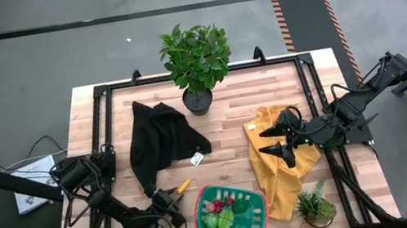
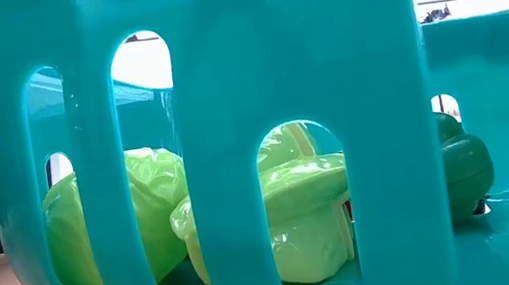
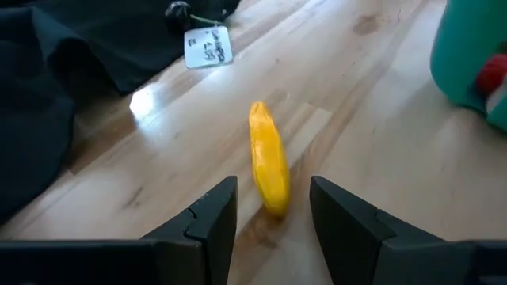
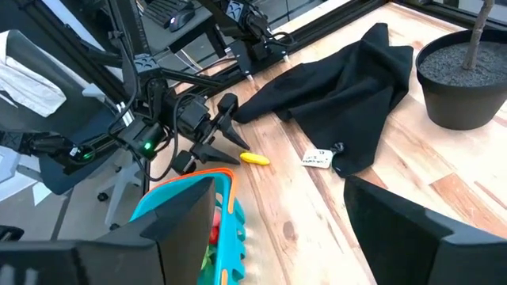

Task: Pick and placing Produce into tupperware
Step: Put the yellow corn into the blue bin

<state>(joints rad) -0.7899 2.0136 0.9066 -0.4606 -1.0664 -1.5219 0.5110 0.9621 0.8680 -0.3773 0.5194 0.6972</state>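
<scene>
My left gripper grabs the yellow piece by its rounded end (image 1: 179, 191) next, to place the piece into the tupperware (image 1: 258, 214).
The tupperware (image 1: 258, 214), a green slotted container with a red rim, sits near the table's near edge and holds lime-green, dark green and red produce (image 1: 225, 212). The low view looks through its slotted wall (image 2: 218, 168) at the lime-green pieces (image 2: 296, 217) resting on its base. A yellow toy piece (image 3: 266, 154) lies flat on the wood left of the container. My left gripper (image 3: 273, 186) is open and low, with one finger on each side of the piece's near end and a gap on both sides. My right gripper (image 1: 273, 140) hovers open over the yellow cloth (image 1: 276, 189).
A black cloth (image 1: 158, 138) with a white tag (image 3: 207, 46) lies left of centre. A potted plant (image 1: 196, 57) stands at the far edge. A small plant (image 1: 315, 208) stands at the near right corner. Bare wood shows between the black cloth and the container.
</scene>
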